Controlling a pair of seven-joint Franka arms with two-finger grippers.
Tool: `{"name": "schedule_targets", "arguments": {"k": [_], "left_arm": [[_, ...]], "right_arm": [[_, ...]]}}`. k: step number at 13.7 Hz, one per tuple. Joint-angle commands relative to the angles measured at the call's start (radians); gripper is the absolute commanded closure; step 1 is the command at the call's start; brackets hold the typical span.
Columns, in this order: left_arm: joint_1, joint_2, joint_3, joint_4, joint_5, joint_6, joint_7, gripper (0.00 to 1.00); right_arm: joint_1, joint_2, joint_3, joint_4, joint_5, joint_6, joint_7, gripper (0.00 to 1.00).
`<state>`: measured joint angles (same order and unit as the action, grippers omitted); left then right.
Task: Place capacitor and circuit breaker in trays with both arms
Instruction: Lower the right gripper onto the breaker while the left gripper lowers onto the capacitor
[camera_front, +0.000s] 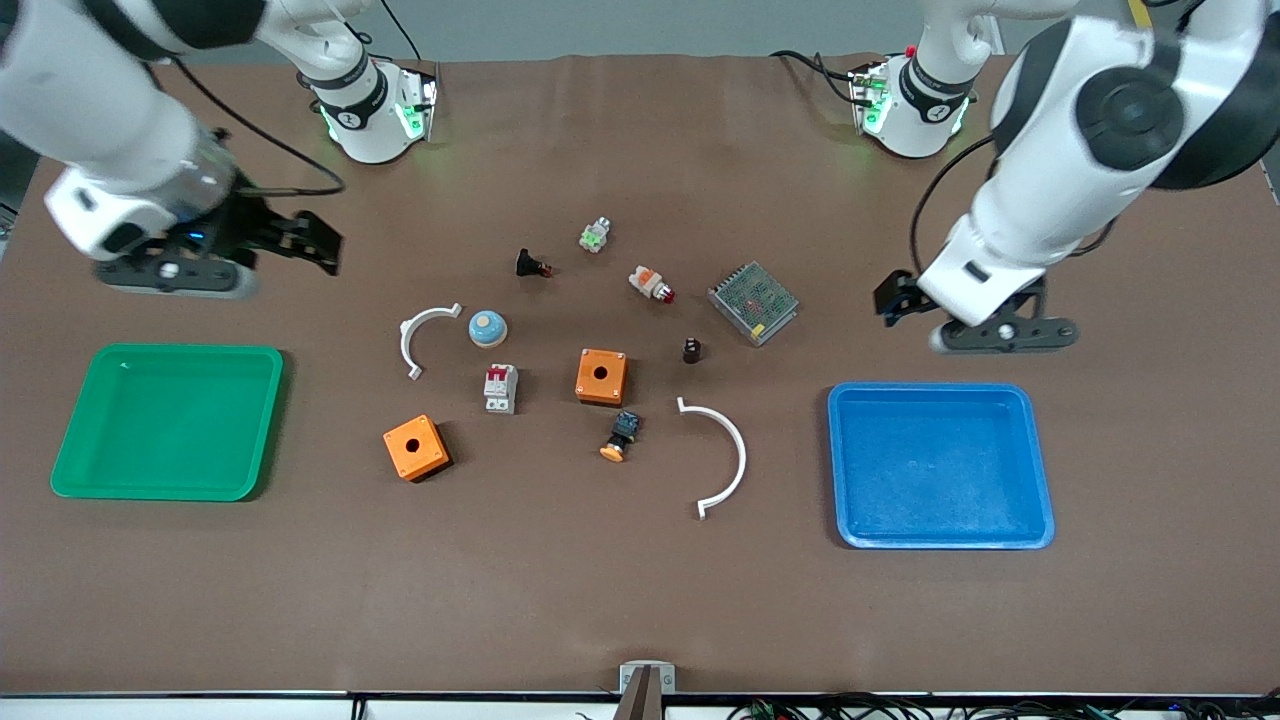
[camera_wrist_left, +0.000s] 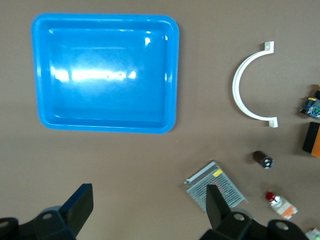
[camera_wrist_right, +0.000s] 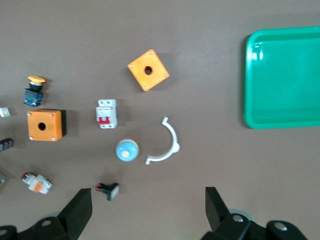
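Note:
My left gripper grabs the capacitor's round side beside its terminal end next, to place it in the blue tray.
The capacitor, a tiny dark cylinder, stands mid-table beside the grey mesh unit; it also shows in the left wrist view. The circuit breaker, white-grey with red levers, lies between the two orange boxes and shows in the right wrist view. My left gripper is open and empty, up over bare table between the mesh unit and the blue tray. My right gripper is open and empty, up over bare table near the green tray.
Two orange boxes, a blue dome, two white arcs, a black push-button, a white-and-orange lamp, a black switch with an orange cap and a small green-white part lie mid-table.

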<state>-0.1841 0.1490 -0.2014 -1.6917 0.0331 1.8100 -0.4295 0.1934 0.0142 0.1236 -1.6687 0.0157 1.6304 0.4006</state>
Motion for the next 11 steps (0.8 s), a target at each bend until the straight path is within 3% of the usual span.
{"name": "schedule_targets", "arguments": {"k": [1,4,9,11], "left_arm": [[-0.003,0.075,-0.074,0.001,0.013,0.057,-0.179,0.02],[-0.078,0.164,-0.090,0.003,0.013,0.104,-0.361,0.11],[-0.204,0.285,-0.090,0.004,0.018,0.239,-0.609,0.26],[-0.239,0.328,-0.090,0.004,0.018,0.273,-0.667,0.26]], "right_arm": [[0.092,0.009,-0.010,-0.092,0.009,0.129,0.113,0.00],[0.123,0.074,-0.009,-0.157,0.009,0.281,0.144,0.00],[0.141,0.272,-0.009,-0.157,0.009,0.440,0.144,0.00],[0.149,0.335,-0.009,-0.157,0.009,0.503,0.142,0.00]]}}
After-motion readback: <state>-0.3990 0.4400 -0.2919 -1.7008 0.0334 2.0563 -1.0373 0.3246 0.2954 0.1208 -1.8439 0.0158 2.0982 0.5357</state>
